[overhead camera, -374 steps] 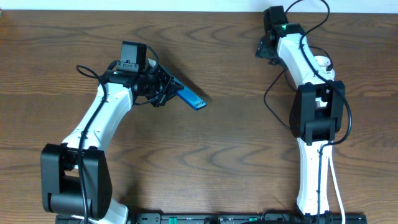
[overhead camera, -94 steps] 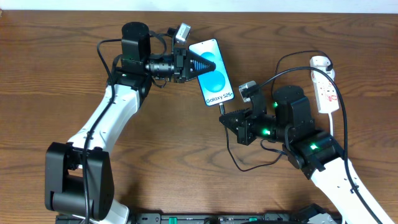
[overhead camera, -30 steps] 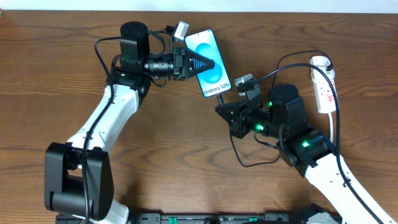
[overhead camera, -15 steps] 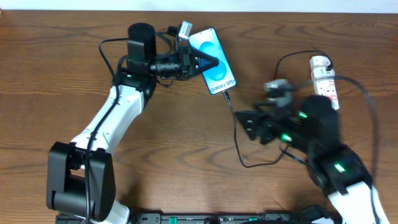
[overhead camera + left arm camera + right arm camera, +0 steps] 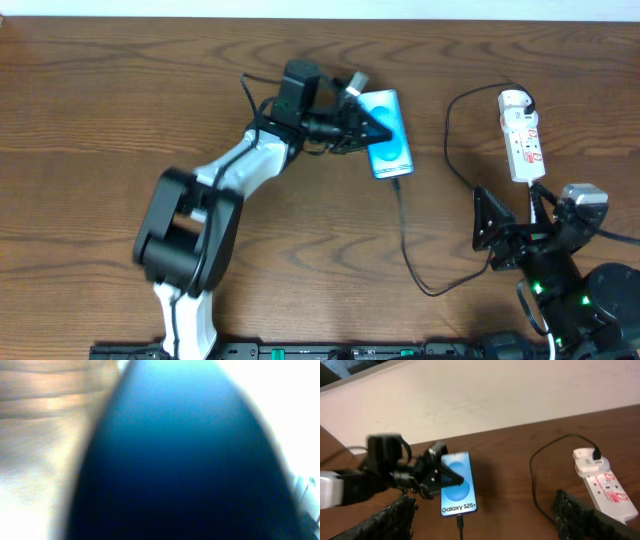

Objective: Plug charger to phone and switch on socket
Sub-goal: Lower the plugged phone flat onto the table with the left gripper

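Note:
The phone is in my fingers and its bottom edge hangs above the tabletop. The phone comes down, before my left gripper releases it.
The phone has a blue screen and lies between the arms; the right wrist view shows its "Galaxy S25+" text. My left gripper is shut on the phone's left edge, near the middle, one finger across the screen. The charger cable runs from the phone's bottom edge, where its tip sits, in a loop to a black plug in the white socket strip. My right gripper is open and empty, below the strip. The left wrist view is a blue-black blur of the phone.
The strip's white lead runs down toward my right arm. The cable loop lies on the wooden table between phone and strip. A pale wall stands behind the table's far edge.
My left arm has carried the phone to the right. My right gripper has let go of the cable tip, pulled back to the front and right, and now hangs open near the strip.

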You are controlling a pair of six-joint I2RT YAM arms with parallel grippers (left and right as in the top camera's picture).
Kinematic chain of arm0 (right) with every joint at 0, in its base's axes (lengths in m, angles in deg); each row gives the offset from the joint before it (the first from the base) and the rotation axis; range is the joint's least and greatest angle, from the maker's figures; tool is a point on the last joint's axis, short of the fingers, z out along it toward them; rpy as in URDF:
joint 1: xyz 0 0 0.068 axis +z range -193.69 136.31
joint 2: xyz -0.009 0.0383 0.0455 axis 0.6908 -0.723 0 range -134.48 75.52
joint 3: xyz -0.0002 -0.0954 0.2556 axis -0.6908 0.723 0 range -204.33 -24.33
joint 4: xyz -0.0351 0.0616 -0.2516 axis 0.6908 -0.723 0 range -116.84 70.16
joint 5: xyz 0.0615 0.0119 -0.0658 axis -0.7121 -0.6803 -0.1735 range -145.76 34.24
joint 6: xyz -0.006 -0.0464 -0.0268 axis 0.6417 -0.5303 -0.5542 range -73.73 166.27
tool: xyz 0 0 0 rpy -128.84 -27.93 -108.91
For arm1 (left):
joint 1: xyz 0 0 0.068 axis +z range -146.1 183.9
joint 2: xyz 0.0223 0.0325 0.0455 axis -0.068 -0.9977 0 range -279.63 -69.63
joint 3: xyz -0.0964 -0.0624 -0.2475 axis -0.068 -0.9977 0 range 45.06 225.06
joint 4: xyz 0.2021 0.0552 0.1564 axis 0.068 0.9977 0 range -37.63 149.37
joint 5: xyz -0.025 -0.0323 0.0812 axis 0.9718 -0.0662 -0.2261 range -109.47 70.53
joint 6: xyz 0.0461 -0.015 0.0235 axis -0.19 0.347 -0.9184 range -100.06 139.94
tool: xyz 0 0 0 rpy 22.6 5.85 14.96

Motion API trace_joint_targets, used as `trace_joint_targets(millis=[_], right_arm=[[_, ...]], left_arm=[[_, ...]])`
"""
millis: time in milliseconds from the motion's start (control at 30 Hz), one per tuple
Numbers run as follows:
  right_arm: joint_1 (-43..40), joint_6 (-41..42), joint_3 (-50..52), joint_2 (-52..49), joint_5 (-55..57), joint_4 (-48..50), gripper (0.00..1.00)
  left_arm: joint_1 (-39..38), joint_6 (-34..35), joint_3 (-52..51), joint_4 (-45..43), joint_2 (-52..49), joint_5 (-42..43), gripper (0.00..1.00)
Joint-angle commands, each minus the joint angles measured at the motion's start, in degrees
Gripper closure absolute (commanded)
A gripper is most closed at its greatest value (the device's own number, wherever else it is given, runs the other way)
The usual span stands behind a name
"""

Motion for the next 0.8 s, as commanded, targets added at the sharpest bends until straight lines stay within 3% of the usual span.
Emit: trace_joint_targets(millis=[0, 100, 233, 400, 467, 567, 667, 767], right_arm=[[-0.4, 1.9, -0.6, -1.7, 1.1, 0.0, 0.14], [-0.4, 1.9, -0.6, -3.3, 1.1, 0.0, 0.14], [-0.4, 1.9, -0.6, -5.4, 1.1, 0.0, 0.14], [-0.4, 1.9, -0.6, -7.5, 1.1, 0.0, 0.14], [-0.4, 1.9, -0.6, -8.5, 1.1, 0.0, 0.14], [-0.4, 1.9, -0.6, -9.3, 1.0, 0.0, 0.15], [-0.3, 1.9, -0.6, -9.6, 1.0, 0.2, 0.15], [-0.3, 1.9, -0.6, -9.7, 0.9, 0.6, 0.15]], left_arm=[[2.8, -1.6, 3.8, -0.3, -6.2, 3.4, 0.93], [2.4, -1.6, 7.0, 0.8, -8.5, 1.5, 0.93], [0.6, -5.5, 10.9, 12.8, -8.5, -10.1, 0.93], [-2.8, -26.8, 22.1, 44.3, -8.5, -24.0, 0.93], [-2.8, -33.5, 24.4, 49.7, -8.5, -21.9, 0.93], [-1.3, -39.5, 24.4, 50.1, -9.4, -11.1, 0.93], [-0.7, -45.0, 24.4, 53.3, -11.1, -10.2, 0.93], [-0.7, -46.2, 24.4, 53.7, -12.5, -10.4, 0.93]])
